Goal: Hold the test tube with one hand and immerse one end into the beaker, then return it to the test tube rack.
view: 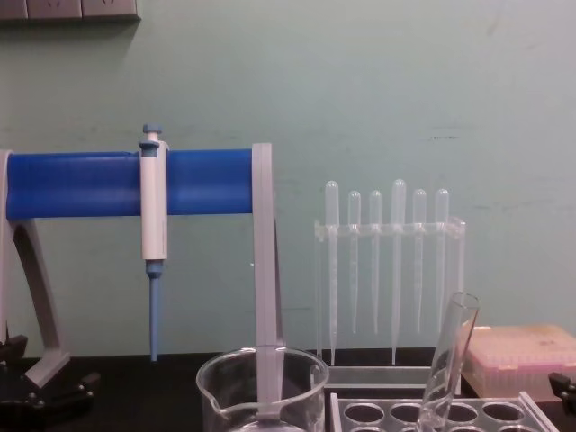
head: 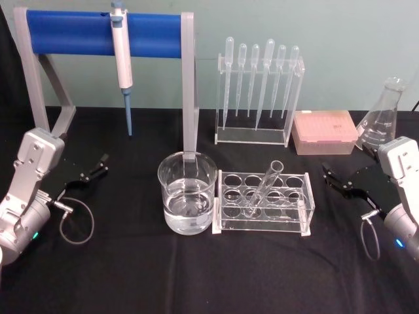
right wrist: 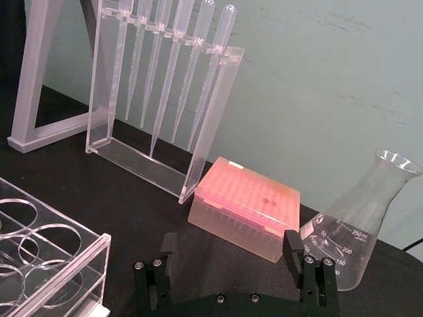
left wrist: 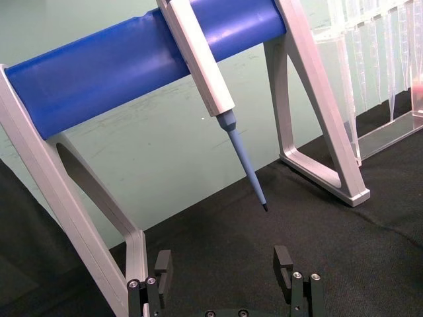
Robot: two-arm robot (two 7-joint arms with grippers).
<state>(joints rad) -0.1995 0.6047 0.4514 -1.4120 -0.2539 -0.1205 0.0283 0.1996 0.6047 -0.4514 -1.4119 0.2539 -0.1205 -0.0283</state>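
Next, my right gripper needs to grab the test tube by its upper part above the rack [view: 449, 358]. The test tube's lower end sits in a hole of the clear rack [view: 433, 420].
The test tube [head: 264, 190] leans tilted in a hole of the clear rack [head: 298, 212] at the table's middle, and its rimmed top also shows in the chest view [view: 447, 355]. Just left of the rack stands the beaker [head: 187, 196], partly filled with clear liquid; its rim shows low in the chest view [view: 261, 382]. My left gripper [head: 100, 166] rests open at the far left, well away from the beaker, with nothing between its fingers [left wrist: 223, 261]. My right gripper [head: 330, 175] hovers open to the right of the rack, also with nothing in it [right wrist: 230, 244].
A grey stand with a blue bar [head: 98, 33] at the back left holds a hanging pipettor [head: 122, 59]. Behind the rack stand a pipette holder [head: 258, 91], a pink tip box [head: 324, 131] and a conical flask [head: 383, 118]. Black cloth covers the table.
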